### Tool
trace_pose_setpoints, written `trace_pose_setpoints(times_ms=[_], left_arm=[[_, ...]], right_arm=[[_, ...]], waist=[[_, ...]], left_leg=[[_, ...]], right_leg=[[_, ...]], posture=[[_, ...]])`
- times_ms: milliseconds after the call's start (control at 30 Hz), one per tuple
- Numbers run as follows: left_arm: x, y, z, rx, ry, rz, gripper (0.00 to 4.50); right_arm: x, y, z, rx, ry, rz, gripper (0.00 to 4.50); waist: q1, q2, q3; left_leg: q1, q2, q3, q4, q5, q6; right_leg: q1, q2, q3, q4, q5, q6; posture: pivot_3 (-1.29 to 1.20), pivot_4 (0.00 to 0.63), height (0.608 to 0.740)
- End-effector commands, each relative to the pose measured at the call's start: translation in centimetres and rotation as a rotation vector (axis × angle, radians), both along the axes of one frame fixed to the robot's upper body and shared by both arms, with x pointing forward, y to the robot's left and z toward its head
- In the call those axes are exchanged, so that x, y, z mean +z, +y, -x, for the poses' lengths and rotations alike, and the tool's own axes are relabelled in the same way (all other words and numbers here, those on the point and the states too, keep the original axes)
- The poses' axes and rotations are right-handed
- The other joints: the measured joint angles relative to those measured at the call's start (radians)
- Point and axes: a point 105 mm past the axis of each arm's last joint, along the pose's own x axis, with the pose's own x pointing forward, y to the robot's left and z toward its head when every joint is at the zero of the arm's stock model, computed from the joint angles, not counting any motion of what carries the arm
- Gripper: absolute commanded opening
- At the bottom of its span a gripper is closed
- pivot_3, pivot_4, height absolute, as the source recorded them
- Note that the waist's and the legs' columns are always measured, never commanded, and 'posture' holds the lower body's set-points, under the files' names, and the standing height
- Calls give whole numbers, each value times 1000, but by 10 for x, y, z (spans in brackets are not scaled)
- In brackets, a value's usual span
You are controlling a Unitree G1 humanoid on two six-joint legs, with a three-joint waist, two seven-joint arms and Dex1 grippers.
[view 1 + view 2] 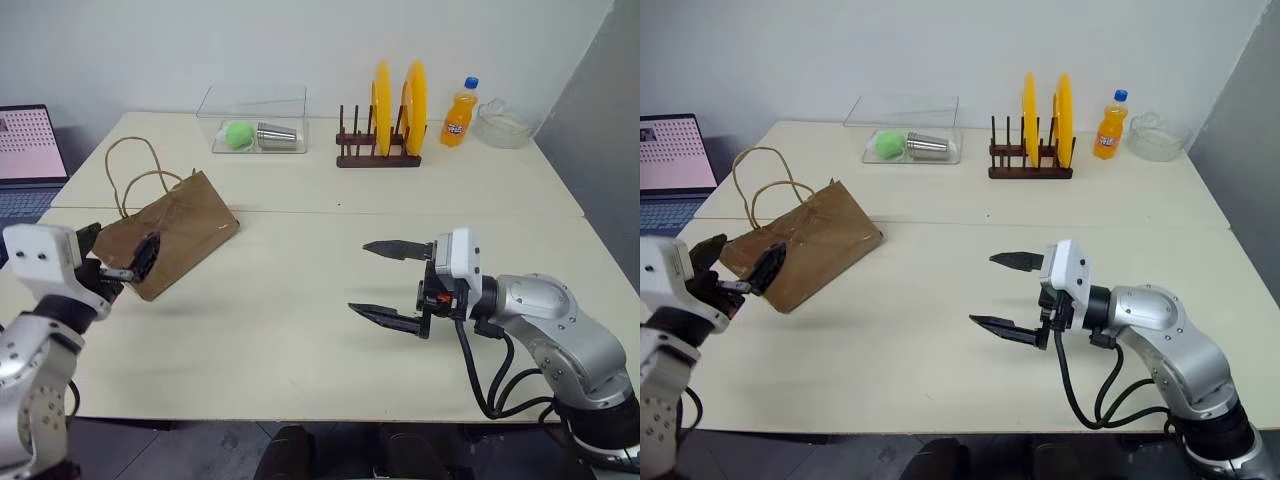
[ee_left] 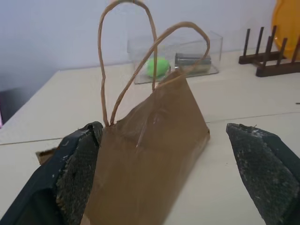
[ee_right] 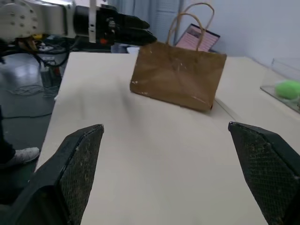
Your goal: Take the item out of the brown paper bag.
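Observation:
My left gripper pinches the bag by one string handle (image 1: pixel 152 147) next, since the bag's tan string handles loop up above its broad paper body (image 1: pixel 180 235).
The brown paper bag (image 1: pixel 180 232) stands on the left part of the table with its two string handles (image 2: pixel 136 61) looped upward. My left gripper (image 1: pixel 115 250) is open at the bag's near end, and the bag (image 2: pixel 150 154) rises between and just beyond its fingers (image 2: pixel 77 173); I cannot tell whether they touch it. At the table's middle right my right gripper (image 1: pixel 358 278) hangs open above the surface, pointing left toward the bag (image 3: pixel 178 77), well apart from it and with nothing between its fingers. The item is hidden.
A clear box (image 1: pixel 255 125) holding a green ball and a metal cup sits at the back. Beside it are a wooden rack with yellow plates (image 1: pixel 395 100), an orange soda bottle (image 1: pixel 460 115) and a glass bowl (image 1: pixel 505 125). A laptop (image 1: pixel 28 150) stands far left.

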Motion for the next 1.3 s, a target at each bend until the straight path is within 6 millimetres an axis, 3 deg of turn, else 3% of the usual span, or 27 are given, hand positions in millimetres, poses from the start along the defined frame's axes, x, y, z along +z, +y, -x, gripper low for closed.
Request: trace_pose_setpoints(times_ms=[33, 533, 700, 833, 1067, 1300], left_arm=[[18, 0, -10, -50, -11, -42, 4474], [37, 41, -36, 50, -21, -38, 4474], [35, 33, -55, -39, 30, -81, 4474], [45, 26, -69, -103, 28, -111, 4474], [71, 34, -80, -97, -22, -146, 4474], [74, 31, -85, -147, -1, -172, 4474]], right_arm=[[10, 2, 1, 39, -36, 4, 4500], [15, -2, -1, 8, -75, 33, 4500], [16, 0, -1, 12, -90, 41, 4500], [18, 1, -1, 10, -96, 42, 4500], [18, -2, -1, -9, -97, 45, 4500], [17, -4, -1, -25, -94, 47, 4500]], waist=[[-1, 0, 0], [-1, 0, 0], [-1, 0, 0], [-1, 0, 0], [-4, 0, 0], [-3, 0, 0]], left_leg=[[0, 0, 0, 0, 0, 0], [-3, 0, 1, -1, -1, -1], [-3, 0, 1, -1, 0, -1], [-3, 0, 1, -1, 0, -1], [-11, 0, 1, -1, 1, -3], [-14, 0, 1, 0, 1, -2]], right_leg=[[0, 0, 0, 0, 0, 0], [-2, -1, 1, -2, 2, -4], [-2, -1, 1, -2, 2, -4], [-2, -1, 0, -3, 3, -5], [-11, -1, 0, -1, 3, -5], [-14, -2, 0, 0, 3, -5]], posture=[[0, 150, 740], [0, 150, 740], [0, 150, 740], [0, 150, 740], [0, 150, 740], [0, 150, 740]])
